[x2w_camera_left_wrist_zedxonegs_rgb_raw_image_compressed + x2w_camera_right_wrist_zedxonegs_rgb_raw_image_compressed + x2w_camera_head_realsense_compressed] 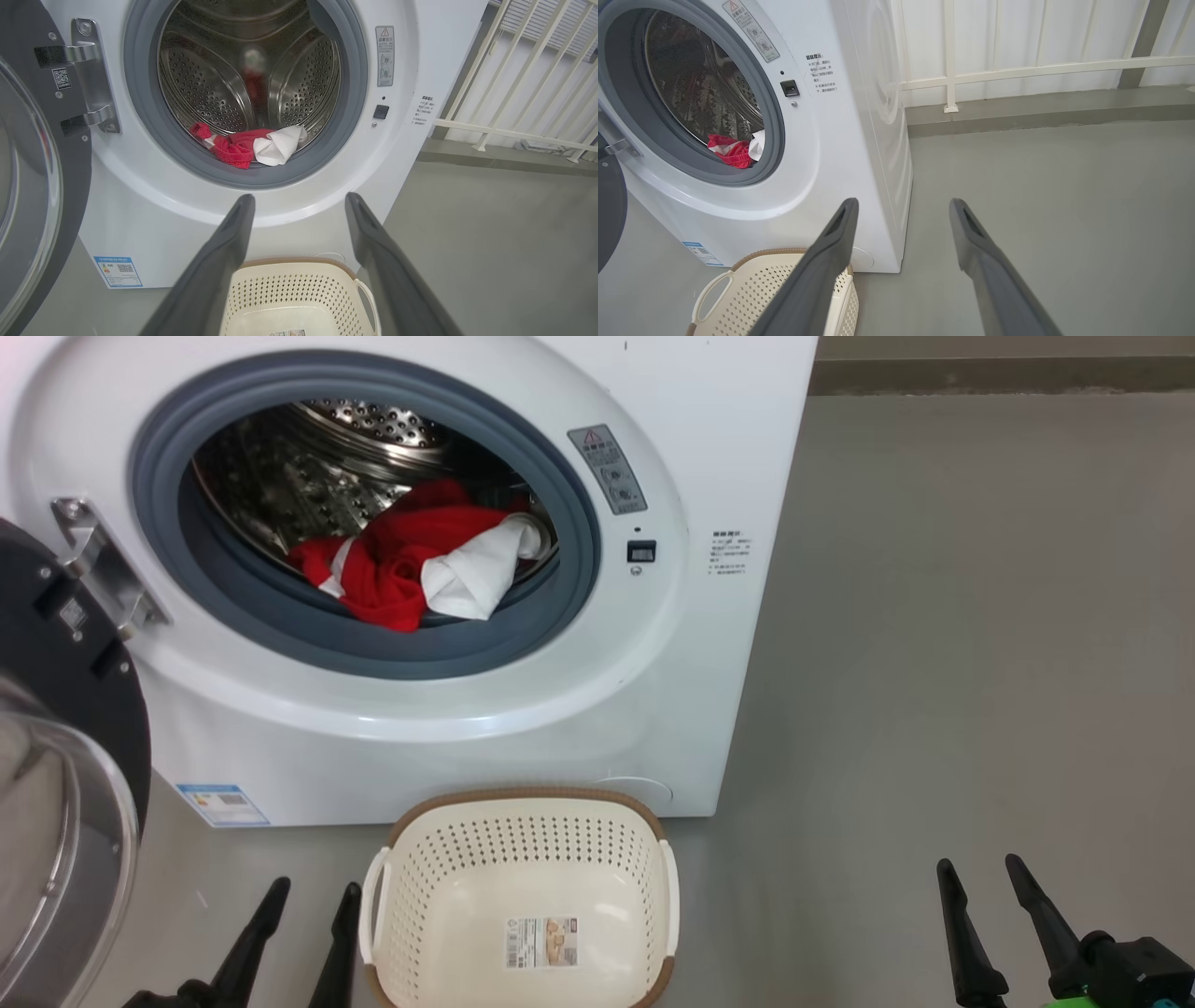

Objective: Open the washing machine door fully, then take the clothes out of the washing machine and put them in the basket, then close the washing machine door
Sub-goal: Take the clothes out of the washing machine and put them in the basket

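The robot's left gripper will next grab the white cloth by its loose end (468,584) (273,150), which sticks out over the gasket while the red part lies bunched behind.
The white washing machine (709,448) stands ahead with its door (65,728) swung wide to the left on its hinge. Red and white clothes (420,565) lie at the drum's front lip, over the grey gasket, and show too in the left wrist view (252,145) and the right wrist view (733,151). The cream basket (523,859) sits on the floor below the opening, with nothing in it. My left gripper (313,896) is open just left of the basket. My right gripper (980,873) is open over the bare floor to the right. Neither holds anything.
Grey floor (980,663) spreads to the right of the machine. A white railing (1017,70) and a low kerb run along the back wall. The open door (28,177) stands out to the left of my left arm.
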Available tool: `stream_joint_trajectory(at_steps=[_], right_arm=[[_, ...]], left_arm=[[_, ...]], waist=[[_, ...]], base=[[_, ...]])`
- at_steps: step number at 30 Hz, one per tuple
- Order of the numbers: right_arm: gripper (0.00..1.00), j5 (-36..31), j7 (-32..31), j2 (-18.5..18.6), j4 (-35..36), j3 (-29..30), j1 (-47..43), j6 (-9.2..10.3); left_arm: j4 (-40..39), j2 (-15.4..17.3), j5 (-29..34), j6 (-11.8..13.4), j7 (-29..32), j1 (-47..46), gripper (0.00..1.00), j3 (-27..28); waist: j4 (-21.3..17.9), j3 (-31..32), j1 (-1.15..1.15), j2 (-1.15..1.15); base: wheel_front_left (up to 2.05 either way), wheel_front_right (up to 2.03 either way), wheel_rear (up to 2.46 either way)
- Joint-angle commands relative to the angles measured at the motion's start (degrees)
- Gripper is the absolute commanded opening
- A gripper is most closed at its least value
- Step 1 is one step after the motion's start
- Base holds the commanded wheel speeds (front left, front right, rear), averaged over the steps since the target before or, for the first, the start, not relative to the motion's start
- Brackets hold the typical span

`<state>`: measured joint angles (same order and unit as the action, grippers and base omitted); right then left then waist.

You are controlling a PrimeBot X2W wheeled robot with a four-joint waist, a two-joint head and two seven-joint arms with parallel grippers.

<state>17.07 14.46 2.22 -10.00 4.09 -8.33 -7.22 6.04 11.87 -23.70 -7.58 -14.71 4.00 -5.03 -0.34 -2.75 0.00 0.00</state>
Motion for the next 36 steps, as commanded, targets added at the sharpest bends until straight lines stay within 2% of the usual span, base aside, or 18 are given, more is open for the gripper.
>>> stream_joint_trajectory(at_steps=[1,21,27,36], right_arm=[[1.00,-0.65,0.54,0.75,1.31,-1.56,1.67,-0.26],[1.00,-0.59,0.54,0.67,1.58,-2.18,3.50,-0.26],[1.00,-0.15,0.54,0.66,1.84,-2.63,4.95,-0.26],[1.00,1.04,0.54,0.66,2.56,-3.79,9.40,-0.26]], left_arm=[[-1.12,1.12,-0.20,0.09,-0.29,-2.74,1.00,2.06],[2.97,1.06,0.16,0.09,-0.29,-6.61,1.00,1.09],[6.90,1.25,-0.13,0.09,-0.29,-12.89,1.00,-0.16],[17.19,2.74,-2.23,0.09,-0.29,-30.76,1.00,-4.13]], waist=[[0.03,-0.11,0.00,0.00],[-0.18,-3.56,0.00,0.00],[-0.45,-6.70,0.00,0.00],[-1.67,-14.67,0.00,0.00]], base=[[1.02,-1.02,0.00],[0.18,-0.18,0.00],[0.00,0.00,0.00],[0.00,0.00,0.00]])
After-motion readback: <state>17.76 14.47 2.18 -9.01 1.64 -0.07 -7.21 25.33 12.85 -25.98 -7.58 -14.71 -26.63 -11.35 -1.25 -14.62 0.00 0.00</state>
